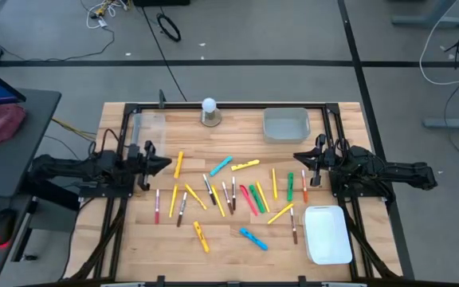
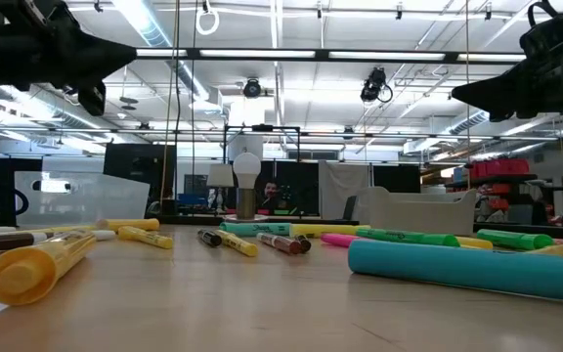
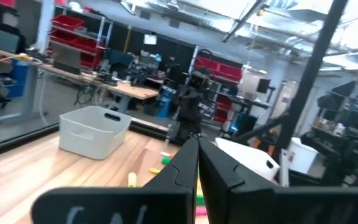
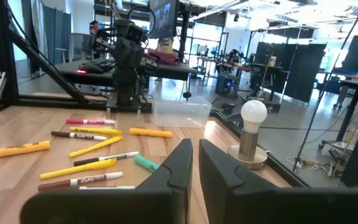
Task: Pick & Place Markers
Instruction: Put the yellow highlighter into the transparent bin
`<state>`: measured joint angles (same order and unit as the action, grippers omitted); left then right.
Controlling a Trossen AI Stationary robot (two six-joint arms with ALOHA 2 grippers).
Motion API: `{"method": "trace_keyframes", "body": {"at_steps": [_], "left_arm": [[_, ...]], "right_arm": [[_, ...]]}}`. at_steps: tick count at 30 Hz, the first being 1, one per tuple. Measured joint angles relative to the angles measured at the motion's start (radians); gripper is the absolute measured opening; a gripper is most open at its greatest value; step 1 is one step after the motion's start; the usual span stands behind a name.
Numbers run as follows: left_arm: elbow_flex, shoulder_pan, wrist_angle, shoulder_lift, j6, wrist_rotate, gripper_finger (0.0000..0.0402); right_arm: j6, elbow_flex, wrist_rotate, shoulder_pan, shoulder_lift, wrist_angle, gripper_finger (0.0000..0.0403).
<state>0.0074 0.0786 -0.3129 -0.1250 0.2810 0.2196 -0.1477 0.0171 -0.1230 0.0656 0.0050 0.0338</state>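
Note:
I should next grab the yellow marker's printed body (image 1: 178,166) with my left gripper. Then it can go into the clear tray (image 1: 151,131).
Several markers (image 1: 229,191) in yellow, green, light blue, pink and dark brown lie flat and scattered over the middle of the wooden table (image 1: 237,255); the low view shows them close up (image 2: 457,266). My left gripper (image 1: 166,163) hovers at the table's left side, pointing toward the middle, fingers shut (image 3: 197,144) on nothing. My right gripper (image 1: 297,157) hovers at the right side, facing it, also shut (image 4: 194,144) and empty. Both stand well above the table and clear of the markers.
A clear tray (image 1: 146,127) stands at the far left, a pale bin (image 1: 285,123) at the far right, a white tray (image 1: 327,233) at the near right. A white light bulb on a round base (image 1: 209,112) stands at the far edge. A black frame (image 1: 229,105) rims the table.

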Motion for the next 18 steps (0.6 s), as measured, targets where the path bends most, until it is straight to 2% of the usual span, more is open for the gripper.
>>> {"method": "trace_keyframes", "body": {"at_steps": [4, 10, 14, 18], "left_arm": [[0.004, 0.037, -0.154, -0.188, -0.003, 0.074, 0.0019], [0.126, 0.101, -0.081, -0.480, 0.066, 0.204, 0.0019], [0.279, 0.160, 0.066, -0.667, 0.096, 0.259, 0.0019], [0.480, 0.215, 0.353, -0.829, 0.177, 0.336, 0.0019]], "right_arm": [[0.000, 0.000, 0.000, 0.000, 0.000, 0.000, 0.0033], [0.000, 0.000, 0.000, 0.000, 0.000, 0.000, 0.0033], [0.000, 0.000, 0.000, 0.000, 0.000, 0.000, 0.0033], [0.000, 0.000, 0.000, 0.000, 0.000, 0.000, 0.0033]]}}
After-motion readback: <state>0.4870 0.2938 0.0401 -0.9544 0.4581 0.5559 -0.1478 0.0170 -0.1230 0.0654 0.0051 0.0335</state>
